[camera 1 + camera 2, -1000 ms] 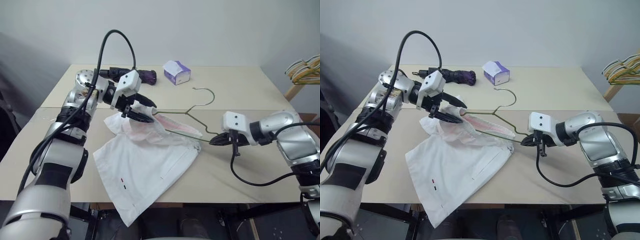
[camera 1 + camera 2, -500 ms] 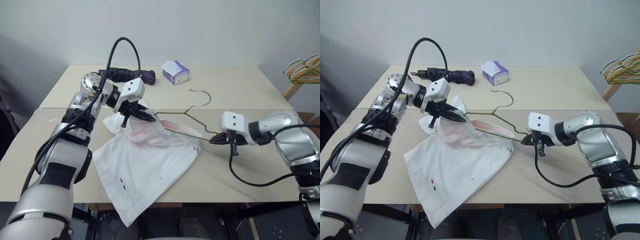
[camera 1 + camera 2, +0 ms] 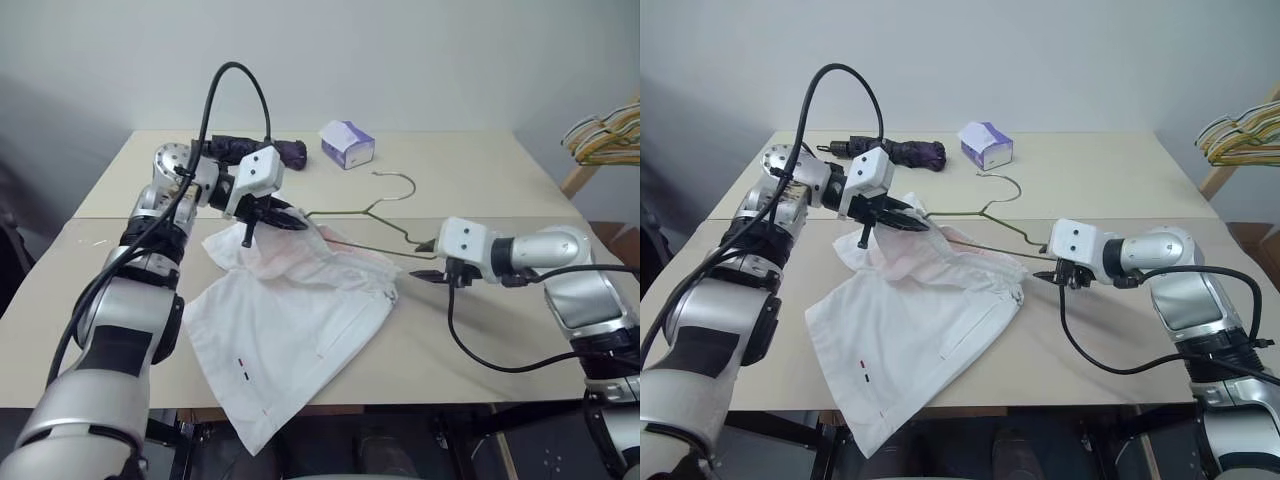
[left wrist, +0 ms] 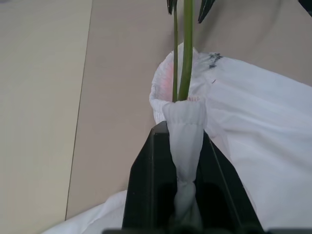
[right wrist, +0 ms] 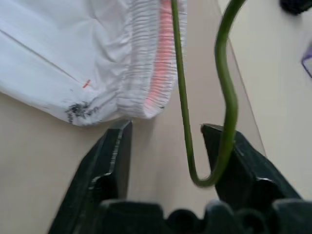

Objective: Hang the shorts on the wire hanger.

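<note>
The right gripper should grab the shorts [image 3: 290, 310] next by the waistband corner, where the gathered edge stands up, because the hanger's near end still sticks out of the waistband there.
The white shorts [image 3: 290, 310] lie spread on the table, their hem hanging over the front edge. My left gripper [image 3: 290, 221] is shut on a bunched fold of the elastic waistband [image 4: 185, 146] and holds it lifted. The thin olive wire hanger [image 5: 228, 97] runs into the waistband opening, with its hook pointing toward the far side of the table. My right gripper [image 3: 427, 259] stands open at the hanger's right corner. The wire bend sits between its fingers [image 5: 112, 161], and the fingers do not pinch it.
A white-and-purple tissue box [image 3: 347, 144] and a folded dark umbrella [image 3: 255, 150] lie at the back of the beige table [image 3: 480, 330]. A bunch of yellow and striped hangers [image 3: 605, 135] sits on a wooden rack at the far right.
My left gripper has shut on the waistband fold. My right gripper, shut on the hanger's corner before, has opened. The hanger has shifted slightly toward the left arm.
</note>
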You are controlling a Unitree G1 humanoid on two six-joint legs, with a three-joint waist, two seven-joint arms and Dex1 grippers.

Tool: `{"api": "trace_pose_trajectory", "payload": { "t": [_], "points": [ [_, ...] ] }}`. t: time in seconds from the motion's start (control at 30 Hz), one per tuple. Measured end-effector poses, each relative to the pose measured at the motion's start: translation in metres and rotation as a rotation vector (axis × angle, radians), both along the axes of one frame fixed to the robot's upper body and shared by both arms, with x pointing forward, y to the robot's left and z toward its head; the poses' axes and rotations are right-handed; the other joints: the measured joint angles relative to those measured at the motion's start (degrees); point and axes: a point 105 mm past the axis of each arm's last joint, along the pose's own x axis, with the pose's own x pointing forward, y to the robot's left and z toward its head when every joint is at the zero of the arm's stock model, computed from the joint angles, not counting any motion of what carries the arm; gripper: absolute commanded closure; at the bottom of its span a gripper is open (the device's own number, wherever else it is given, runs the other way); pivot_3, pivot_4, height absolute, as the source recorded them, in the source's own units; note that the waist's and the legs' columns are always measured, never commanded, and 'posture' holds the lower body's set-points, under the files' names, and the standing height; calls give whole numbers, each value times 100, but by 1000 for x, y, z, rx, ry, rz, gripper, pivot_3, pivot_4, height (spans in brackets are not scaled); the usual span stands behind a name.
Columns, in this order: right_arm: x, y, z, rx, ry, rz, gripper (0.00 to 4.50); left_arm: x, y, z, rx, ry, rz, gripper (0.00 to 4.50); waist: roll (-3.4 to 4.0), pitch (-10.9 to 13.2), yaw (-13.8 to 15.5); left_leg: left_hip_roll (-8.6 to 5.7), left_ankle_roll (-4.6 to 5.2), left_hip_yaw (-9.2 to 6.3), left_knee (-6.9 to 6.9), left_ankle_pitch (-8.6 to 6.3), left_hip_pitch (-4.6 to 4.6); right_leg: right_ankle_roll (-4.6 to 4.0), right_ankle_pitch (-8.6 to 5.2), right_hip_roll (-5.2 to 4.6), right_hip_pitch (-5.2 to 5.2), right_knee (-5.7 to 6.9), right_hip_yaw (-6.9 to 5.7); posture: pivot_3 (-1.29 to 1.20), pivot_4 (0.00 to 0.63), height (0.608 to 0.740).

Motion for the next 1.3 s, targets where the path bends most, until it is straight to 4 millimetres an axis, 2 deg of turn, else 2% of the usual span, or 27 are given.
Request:
{"api": "trace_pose_trajectory", "payload": {
  "t": [0.1,0.2,0.27,0.37,0.47,0.57,0.73,0.8,0.9,1.0,1.3],
  "points": [
    [5,-15,6,54,-13,-114,38,1,3,3,-12,-6,9,4461,0,0,-33,0,0,0,0,0,0,0,0,0,0,1,0,-125,0,740],
    [10,-37,19,199,7,-277,38,1,7,5,-18,-12,21,4461,0,0,-53,1,-1,-1,0,1,1,-1,0,0,0,3,0,-119,0,740],
    [5,-50,21,276,28,-343,38,2,9,7,-20,-17,28,4461,-2,-1,-41,1,-1,-6,0,1,1,0,0,1,4,1,-2,-117,0,740],
    [-10,-61,4,387,128,-422,38,4,17,10,-16,-28,57,4461,-3,-2,-31,0,-1,-6,0,1,0,0,0,0,4,0,-2,-111,0,740],
    [-24,-60,-18,519,230,-483,38,6,22,15,-24,-49,87,4461,-4,-3,-29,0,-1,-6,1,2,4,0,0,0,6,5,-1,-111,0,740],
    [-33,-46,-34,617,297,-487,38,7,22,22,-40,-66,93,4461,-3,-3,-52,1,-2,-5,1,2,8,0,0,3,7,9,1,-113,0,740],
    [-37,32,-78,778,452,-435,38,8,24,35,-70,-82,100,4461,-8,-9,-177,6,-3,-7,0,3,6,0,0,7,3,12,3,-108,0,740],
    [-33,49,-81,801,467,-427,38,8,24,36,-71,-82,100,4461,-8,-9,-182,4,-3,-7,0,3,4,0,0,4,3,11,4,-107,0,740],
    [-23,55,-72,824,433,-429,38,8,25,36,-75,-82,101,4461,-11,-11,-168,3,-2,-9,0,2,2,1,1,3,4,8,3,-103,0,740],
    [-14,64,-66,853,418,-418,591,8,24,37,-77,-80,101,4461,-13,-12,-165,3,-2,-10,0,2,2,1,1,4,4,8,1,-98,0,740],
    [-9,68,-69,859,433,-415,3277,8,25,38,-82,-82,103,4461,-13,-12,-170,4,-2,-11,0,2,1,1,1,5,4,10,1,-90,0,740]
  ]
}}
